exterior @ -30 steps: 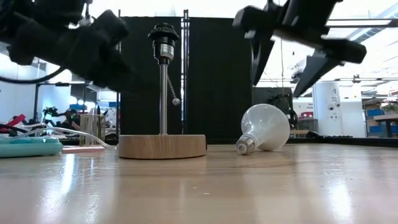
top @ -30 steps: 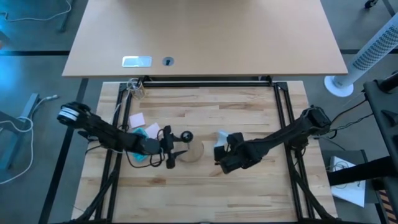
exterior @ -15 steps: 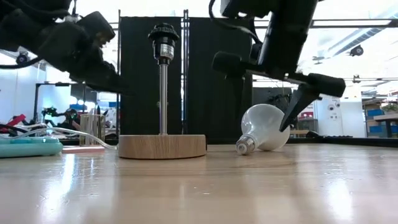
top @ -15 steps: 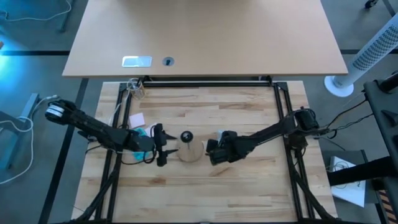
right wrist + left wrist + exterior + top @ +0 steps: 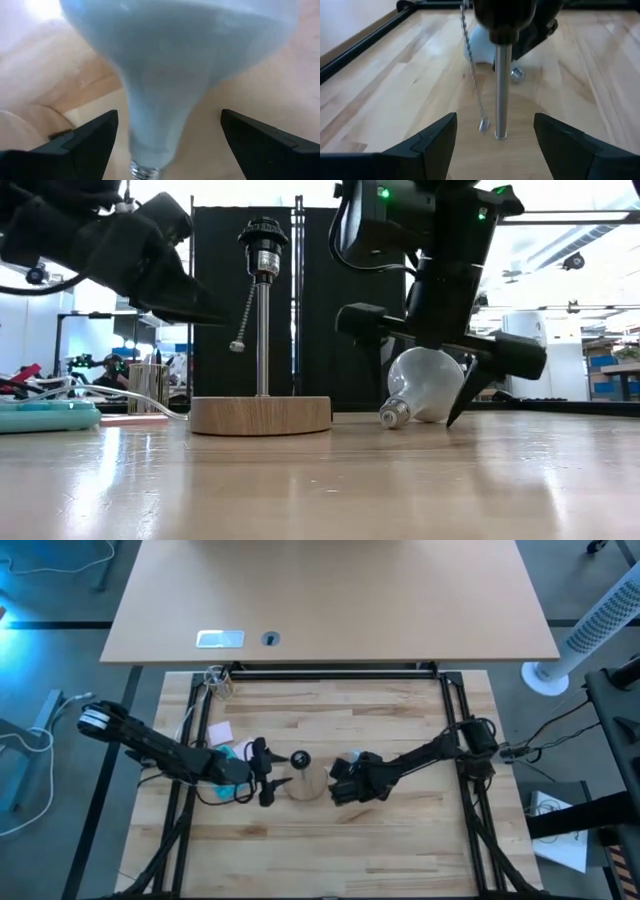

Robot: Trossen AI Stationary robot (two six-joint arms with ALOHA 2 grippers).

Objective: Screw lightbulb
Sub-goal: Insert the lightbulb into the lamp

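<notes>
My right gripper grabs the lightbulb's grey neck (image 5: 156,122) next, to screw the bulb into the lamp's black socket.
The white frosted lightbulb (image 5: 428,383) lies on its side on the table, its grey screw neck (image 5: 394,414) pointing toward the lamp. The lamp has a round wooden disc base (image 5: 260,415), a metal pole (image 5: 263,340) and a black socket (image 5: 263,232) on top. A bead chain (image 5: 241,328) hangs from the socket, swung out to one side. My right gripper (image 5: 180,145) is open and low over the bulb (image 5: 175,60), one finger on each side of it with a gap at both. My left gripper (image 5: 500,145) is open, left of the lamp, facing the pole (image 5: 502,90).
A teal object (image 5: 45,416) and pink notes (image 5: 220,730) lie at the left behind my left arm. Black frame rails (image 5: 450,730) border the wooden table. A cable (image 5: 140,402) runs from the lamp base toward the left. There is free tabletop toward the near edge.
My right gripper has come down and toward the table's left, from above the bulb to astride it, staying open. My left gripper has drawn back a little from the lamp, then eased toward it again. The chain has swung from one side of the pole to the other.
</notes>
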